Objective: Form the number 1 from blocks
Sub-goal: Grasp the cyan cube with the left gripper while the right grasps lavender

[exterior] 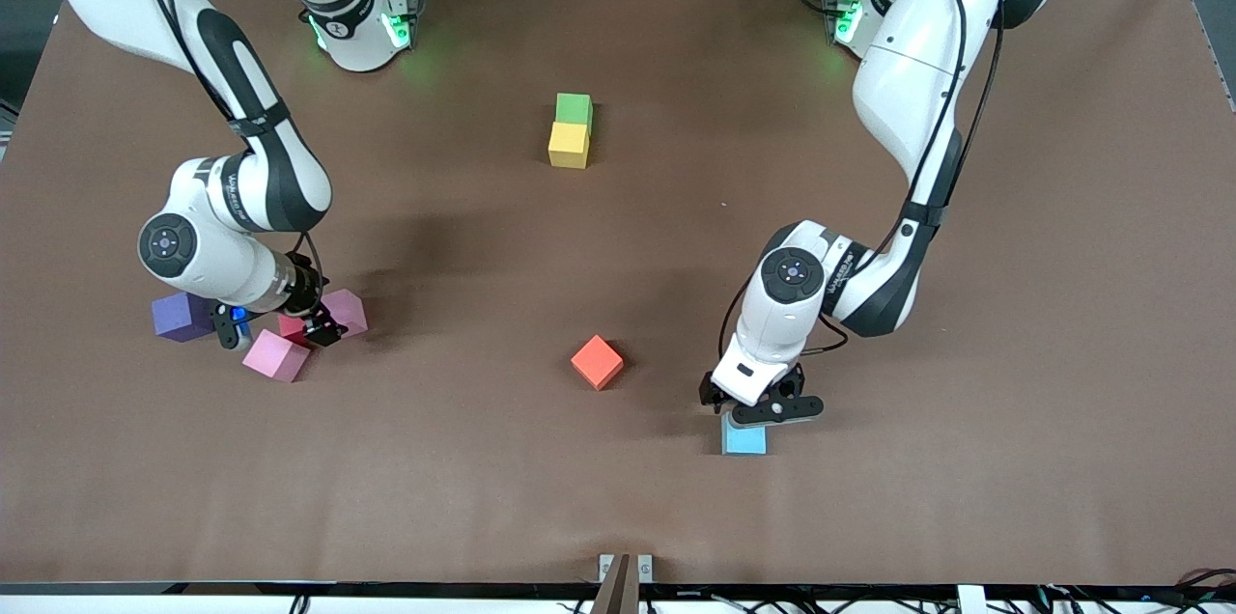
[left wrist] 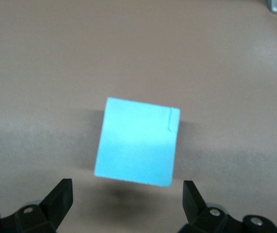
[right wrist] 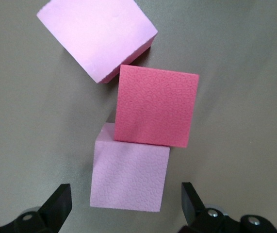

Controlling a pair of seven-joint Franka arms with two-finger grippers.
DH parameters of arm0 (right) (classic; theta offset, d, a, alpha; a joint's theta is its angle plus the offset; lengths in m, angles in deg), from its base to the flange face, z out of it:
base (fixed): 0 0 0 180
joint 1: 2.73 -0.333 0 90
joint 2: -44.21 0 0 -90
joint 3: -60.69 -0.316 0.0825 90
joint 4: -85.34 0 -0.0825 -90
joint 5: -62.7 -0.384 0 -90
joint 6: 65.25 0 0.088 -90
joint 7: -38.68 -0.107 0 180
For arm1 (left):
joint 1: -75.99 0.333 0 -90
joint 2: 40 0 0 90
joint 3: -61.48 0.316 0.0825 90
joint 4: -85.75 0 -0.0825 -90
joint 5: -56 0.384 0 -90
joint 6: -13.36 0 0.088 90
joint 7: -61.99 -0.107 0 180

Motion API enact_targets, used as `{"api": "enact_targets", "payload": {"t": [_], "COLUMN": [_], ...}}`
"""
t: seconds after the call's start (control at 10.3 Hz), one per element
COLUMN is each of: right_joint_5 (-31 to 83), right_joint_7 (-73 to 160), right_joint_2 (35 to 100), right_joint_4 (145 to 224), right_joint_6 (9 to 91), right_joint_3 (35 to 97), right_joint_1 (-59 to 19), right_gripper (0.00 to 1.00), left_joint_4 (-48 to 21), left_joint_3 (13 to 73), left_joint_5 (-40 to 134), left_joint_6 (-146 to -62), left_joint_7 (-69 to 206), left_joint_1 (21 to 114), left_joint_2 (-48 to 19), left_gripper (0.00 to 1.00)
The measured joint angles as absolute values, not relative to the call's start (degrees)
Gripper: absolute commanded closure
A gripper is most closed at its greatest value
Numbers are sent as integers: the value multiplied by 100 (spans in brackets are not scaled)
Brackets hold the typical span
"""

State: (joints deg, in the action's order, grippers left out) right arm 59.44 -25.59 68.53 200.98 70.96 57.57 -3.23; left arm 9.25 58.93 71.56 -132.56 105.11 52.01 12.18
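The light blue block (exterior: 744, 441) needs to be grabbed next by its opposite sides with my left gripper, to build the line of the number 1 with the green block (exterior: 574, 108).
A green block (exterior: 574, 108) and a yellow block (exterior: 569, 145) touch in a short line mid-table, nearer the bases. An orange-red block (exterior: 597, 362) sits alone nearer the camera. My left gripper (exterior: 763, 413) hangs open just over a light blue block (exterior: 744, 441); the light blue block (left wrist: 138, 143) lies just ahead of the left gripper (left wrist: 127, 194). Toward the right arm's end are a purple block (exterior: 182, 316), two pink blocks (exterior: 276, 356) (exterior: 346, 312) and a partly hidden deep pink block (exterior: 293, 324). My right gripper (exterior: 276, 332) is open over them. A pale pink block (right wrist: 128, 170) reaches between the right gripper's (right wrist: 126, 199) fingertips, touching the deep pink block (right wrist: 157, 107).
The brown table (exterior: 966, 498) spreads wide around the blocks. A small metal bracket (exterior: 626, 568) is fixed at the table edge nearest the camera. The pink cluster is tightly packed, with another pink block (right wrist: 97, 36) touching the deep pink one.
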Motion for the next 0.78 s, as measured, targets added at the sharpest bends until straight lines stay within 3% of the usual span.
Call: {"api": "enact_targets", "payload": {"t": [0.58, 0.68, 0.78], "right_joint_5": [5944, 5951, 5958], "right_joint_7": [-2555, -2553, -2546], "right_joint_2": [6955, 7003, 7054], "right_joint_4": [20233, 20238, 20248], "right_joint_6": [7381, 7490, 7616], "right_joint_3": [5755, 5754, 5754], "right_joint_1": [-320, -320, -320], "right_gripper": [0, 0, 0], "left_joint_4": [938, 965, 985], "left_joint_3": [6236, 6255, 6259], "left_joint_5": [7156, 7156, 7156], "left_joint_6": [-14134, -14153, -14154], "left_joint_7": [10487, 10487, 10488], "left_joint_1": [5028, 4993, 4976], "left_joint_2": [1494, 1503, 1507], "left_gripper": [0, 27, 74]}}
